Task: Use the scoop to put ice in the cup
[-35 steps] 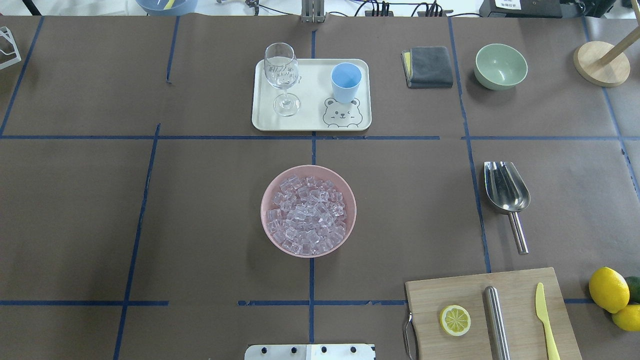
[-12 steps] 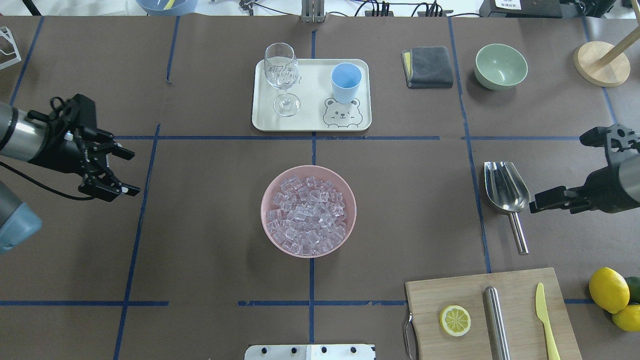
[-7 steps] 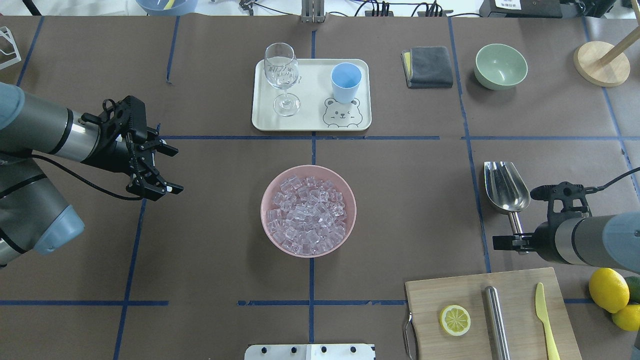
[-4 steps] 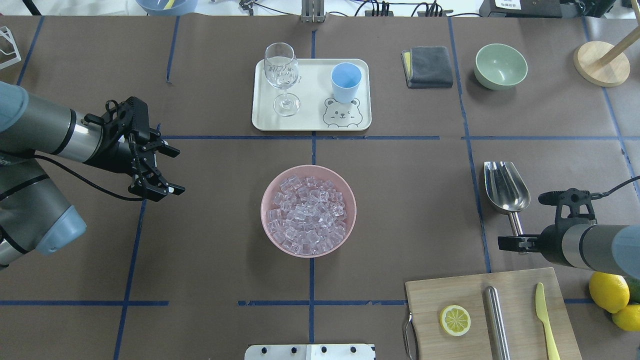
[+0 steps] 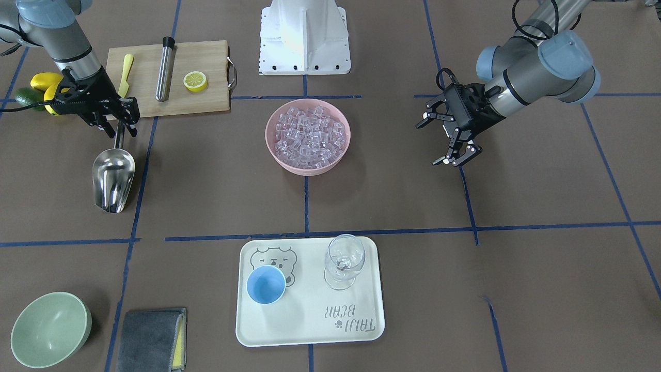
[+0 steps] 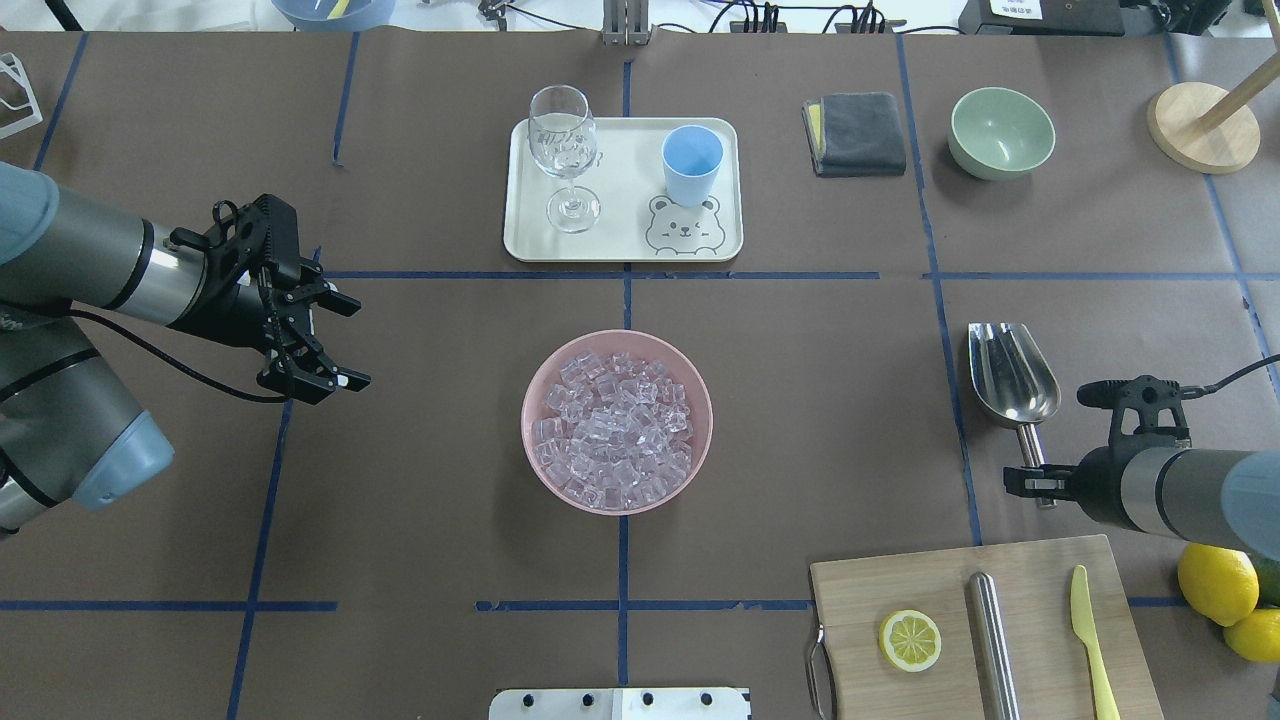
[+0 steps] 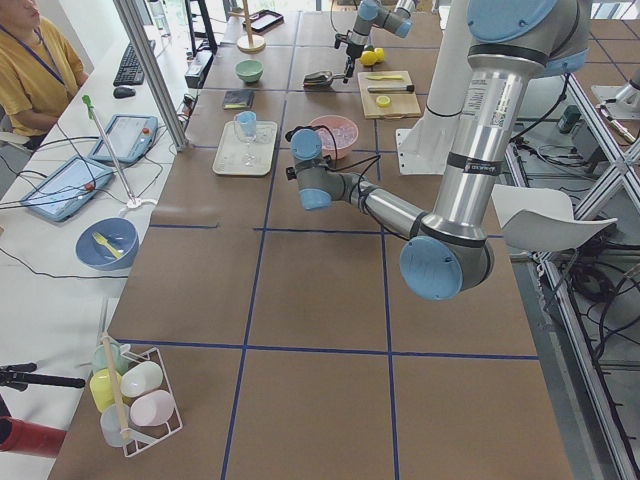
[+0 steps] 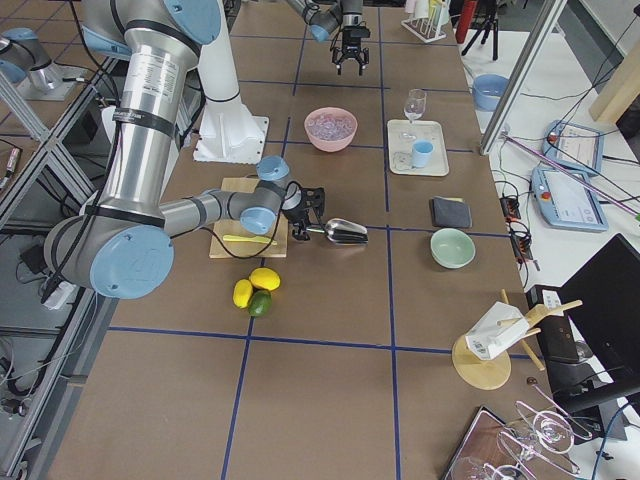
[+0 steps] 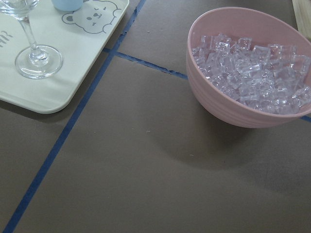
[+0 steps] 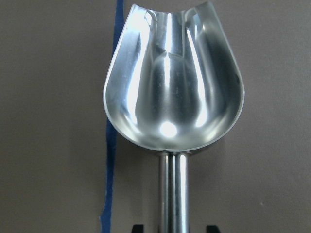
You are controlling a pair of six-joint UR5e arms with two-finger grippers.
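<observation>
My right gripper grabs the scoop by its handle [image 5: 120, 134], a slim rod, next, since the scoop's trough [image 5: 113, 180] is wide and rounded.
The steel scoop [image 6: 1012, 380] lies on the table at the right, trough pointing away from me, handle toward me. My right gripper [image 6: 1038, 482] is open and low, with one finger on each side of the handle's end [image 5: 121, 129]. The right wrist view shows the trough [image 10: 172, 87] and both fingertips [image 10: 138, 227] clear of the handle. The ice [image 6: 615, 430] fills a pink bowl [image 6: 540, 470] at the table's middle. The light-blue cup [image 6: 692, 160] stands empty on a white tray [image 6: 625, 240]. My left gripper [image 6: 350, 340] is open and empty, hovering left of the bowl.
A wine glass [image 6: 565, 150] stands on the tray beside the cup. A cutting board [image 6: 870, 590] with a lemon slice, a steel rod and a yellow knife lies just behind the right gripper. Lemons [image 6: 1215, 580], a green bowl [image 6: 1002, 132] and a grey cloth [image 6: 858, 133] are at the right.
Both arms came into view. The right gripper dropped from beside the scoop's trough to the end of its handle. The left gripper moved toward the bowl, then stayed still.
</observation>
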